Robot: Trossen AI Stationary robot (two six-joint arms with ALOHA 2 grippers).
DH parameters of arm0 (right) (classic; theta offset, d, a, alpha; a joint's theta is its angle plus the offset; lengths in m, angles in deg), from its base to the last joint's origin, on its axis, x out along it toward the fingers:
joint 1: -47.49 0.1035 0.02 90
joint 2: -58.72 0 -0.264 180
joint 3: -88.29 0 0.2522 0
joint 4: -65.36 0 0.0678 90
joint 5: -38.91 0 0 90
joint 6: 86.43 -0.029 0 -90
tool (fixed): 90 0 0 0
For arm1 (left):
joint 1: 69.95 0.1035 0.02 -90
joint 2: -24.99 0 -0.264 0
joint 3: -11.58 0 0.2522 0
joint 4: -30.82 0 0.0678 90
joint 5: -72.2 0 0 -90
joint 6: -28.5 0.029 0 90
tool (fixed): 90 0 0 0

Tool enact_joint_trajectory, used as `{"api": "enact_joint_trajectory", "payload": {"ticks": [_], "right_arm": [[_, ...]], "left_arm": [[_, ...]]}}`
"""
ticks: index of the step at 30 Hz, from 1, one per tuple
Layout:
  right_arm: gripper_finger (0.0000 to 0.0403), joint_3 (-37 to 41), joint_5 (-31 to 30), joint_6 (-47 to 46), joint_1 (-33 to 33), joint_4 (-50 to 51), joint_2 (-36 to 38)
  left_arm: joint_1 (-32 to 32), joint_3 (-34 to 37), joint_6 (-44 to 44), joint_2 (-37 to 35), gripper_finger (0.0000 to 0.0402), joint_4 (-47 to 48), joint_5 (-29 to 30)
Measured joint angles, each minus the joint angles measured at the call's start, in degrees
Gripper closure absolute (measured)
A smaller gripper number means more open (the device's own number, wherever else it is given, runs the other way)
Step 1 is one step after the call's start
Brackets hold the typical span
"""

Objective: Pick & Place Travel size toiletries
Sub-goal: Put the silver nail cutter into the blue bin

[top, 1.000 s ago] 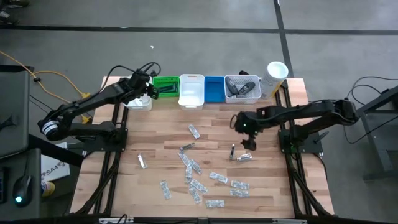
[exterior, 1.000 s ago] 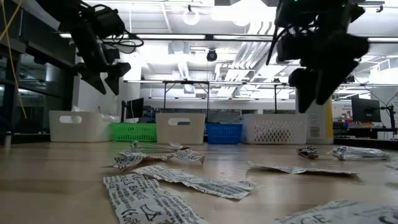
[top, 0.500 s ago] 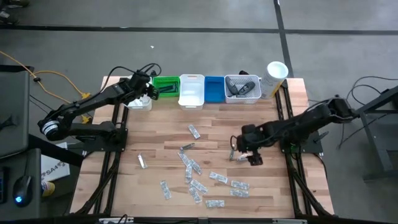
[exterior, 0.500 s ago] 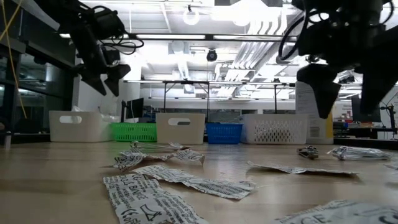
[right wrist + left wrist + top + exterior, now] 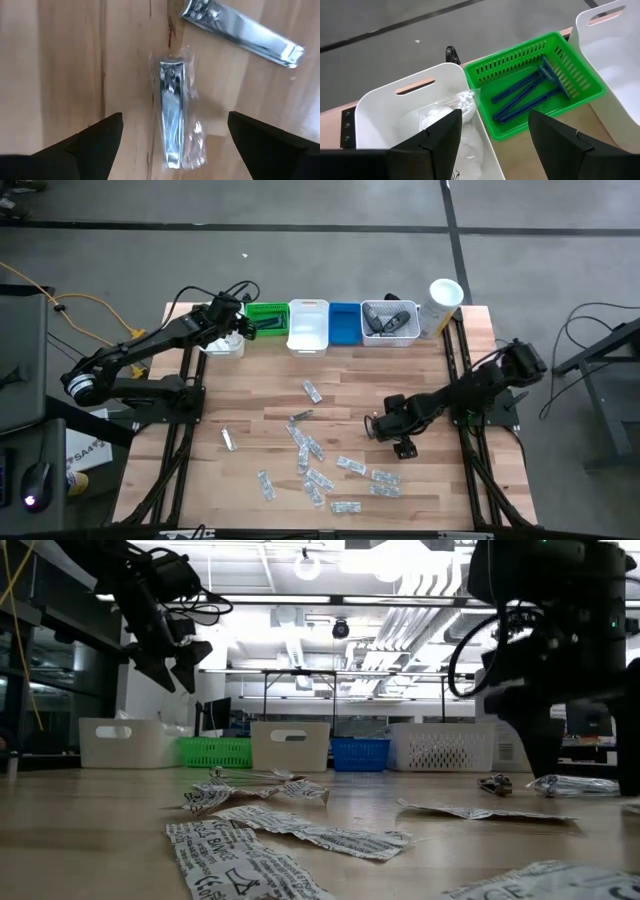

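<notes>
My right gripper should grab the nail clipper by its lever end next, so that the nail clipper's cutting end stays free to go first into the blue bin.
My right gripper is open and low over the table. Its fingers stand on either side of a silvery nail clipper in clear wrap without touching it. A bare nail clipper lies flat just beyond. In the high view this gripper is right of centre. My left gripper is open and empty, held over the far-left bins. Below it are a white bin with clear sachets and a green basket with blue razors. Several printed sachets lie scattered on the wood.
Along the far edge stand a white bin, a green basket, a white bin, a blue bin, a perforated white bin holding dark oval containers, and a tall white canister. Bare wood lies on the table's left side.
My right gripper has come down from well above the table and toward the near edge, and now hangs low over the two nail clippers. The left arm has kept still.
</notes>
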Motion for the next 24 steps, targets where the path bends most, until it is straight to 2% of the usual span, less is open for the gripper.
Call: {"api": "enact_joint_trajectory", "payload": {"ticks": [3,6,15,24], "right_arm": [[0.0052,-0.2,0.0,-1.4,0.2,-0.4,-1.9],[0.0073,-0.3,0.1,-3.1,0.2,-0.3,-3.2],[0.0195,-0.2,-0.1,-5.9,0.2,-1.2,-3.5],[0.03,-0.1,0.1,-5.8,0.2,-1.4,-3.5]], "left_arm": [[0.0,0.0,0.4,0.0,0.0174,0.0,-0.1],[0.0,0.0,1.4,0.0,0.0174,0.0,-0.2],[0.0,0.0,1.5,0.0,0.0174,0.4,-0.9],[0.0,0.0,1.3,0.0,0.0174,0.8,-3.1]]}}
